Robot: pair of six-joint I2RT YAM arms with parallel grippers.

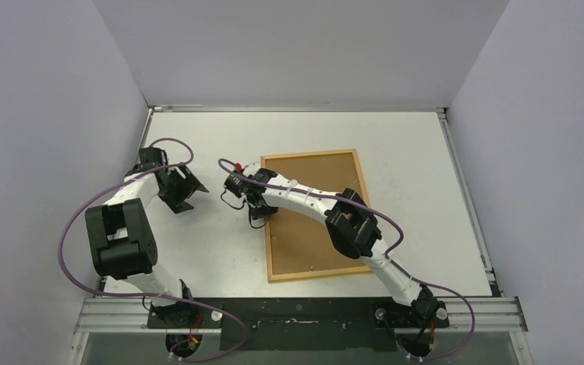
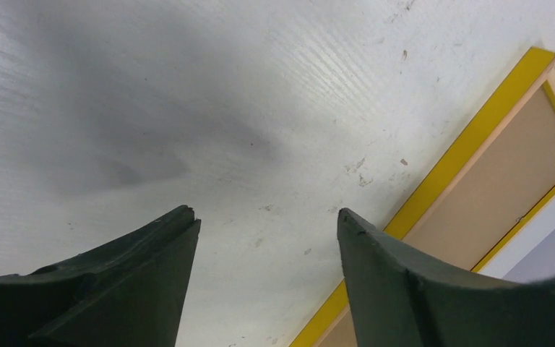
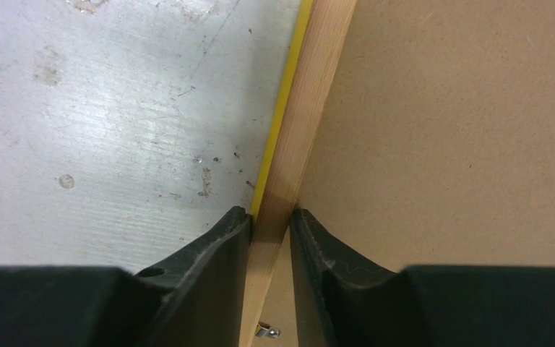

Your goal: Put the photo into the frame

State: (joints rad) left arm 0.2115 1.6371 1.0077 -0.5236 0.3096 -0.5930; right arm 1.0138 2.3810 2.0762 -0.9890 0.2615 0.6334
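I need to reach the frame with my left gripper and hold it by its long yellow-edged bar. Both grippers can then tip the frame up onto its edge together.
The frame lies back side up on the table, a brown backing board filling it. My right gripper is shut on the frame's left rail. In the right wrist view the gripper has one finger on the yellow outer edge and the other inside on the board, pinching the wooden rail. My left gripper hovers over bare table left of the frame. It stands open with nothing between its fingers, and the frame's yellow edge runs to its right. The photo is out of view.
A small metal tab sits on the board just inside the gripped rail. White walls enclose the table on the left, back and right. Both arm bases stand on a rail at the near edge.
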